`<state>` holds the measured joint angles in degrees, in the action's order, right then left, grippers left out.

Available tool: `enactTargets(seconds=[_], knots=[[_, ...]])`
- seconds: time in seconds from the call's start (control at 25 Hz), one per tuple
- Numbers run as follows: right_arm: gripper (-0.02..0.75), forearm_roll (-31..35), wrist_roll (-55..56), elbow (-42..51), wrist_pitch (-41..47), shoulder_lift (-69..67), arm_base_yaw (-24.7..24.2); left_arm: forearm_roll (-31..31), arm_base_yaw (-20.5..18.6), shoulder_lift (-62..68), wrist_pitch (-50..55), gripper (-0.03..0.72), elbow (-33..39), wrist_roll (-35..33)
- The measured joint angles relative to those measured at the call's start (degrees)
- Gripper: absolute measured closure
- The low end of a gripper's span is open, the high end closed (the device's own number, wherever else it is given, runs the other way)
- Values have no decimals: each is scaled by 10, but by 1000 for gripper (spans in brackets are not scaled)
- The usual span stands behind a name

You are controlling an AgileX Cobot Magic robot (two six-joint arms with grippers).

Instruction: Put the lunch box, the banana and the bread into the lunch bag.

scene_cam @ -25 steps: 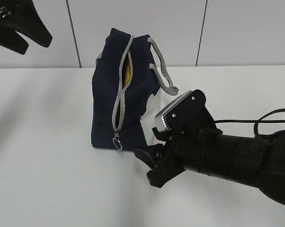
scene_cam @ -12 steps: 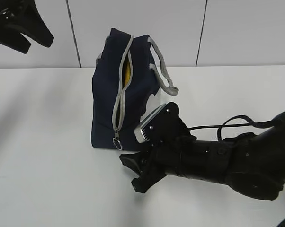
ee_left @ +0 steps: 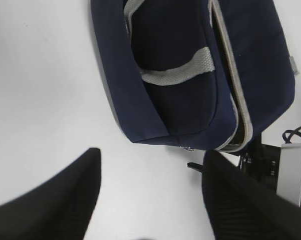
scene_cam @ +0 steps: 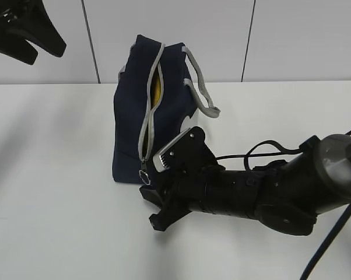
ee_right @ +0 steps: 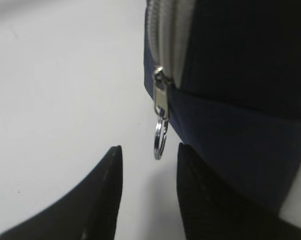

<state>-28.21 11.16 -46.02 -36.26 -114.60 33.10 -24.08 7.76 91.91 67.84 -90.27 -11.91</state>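
The lunch bag needs to be zipped closed, so my right gripper will next grab the zipper's metal pull ring.
The navy lunch bag stands on the white table, its grey zipper part open with the yellow banana showing in the gap. The bag also shows in the left wrist view and the right wrist view. The zipper's metal pull ring hangs at the bag's lower front end. My right gripper is open, low by the table, its fingertips just below the ring, not touching it. My left gripper is open and empty, high at the far left. The lunch box and the bread are hidden.
A grey strap handle hangs over the bag's right side. The right arm's black cable loops over the table at right. A white tiled wall stands behind the table.
My right gripper has moved left and closer to the bag's front end, arriving at the zipper pull ring. The left gripper and the bag have stayed put.
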Motion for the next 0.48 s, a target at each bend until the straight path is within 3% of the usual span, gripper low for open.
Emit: enactTargets(seconds=[0.48], knots=[[472, -3, 5, -18, 8, -5, 0, 0, 0, 0, 1, 246, 0, 0]])
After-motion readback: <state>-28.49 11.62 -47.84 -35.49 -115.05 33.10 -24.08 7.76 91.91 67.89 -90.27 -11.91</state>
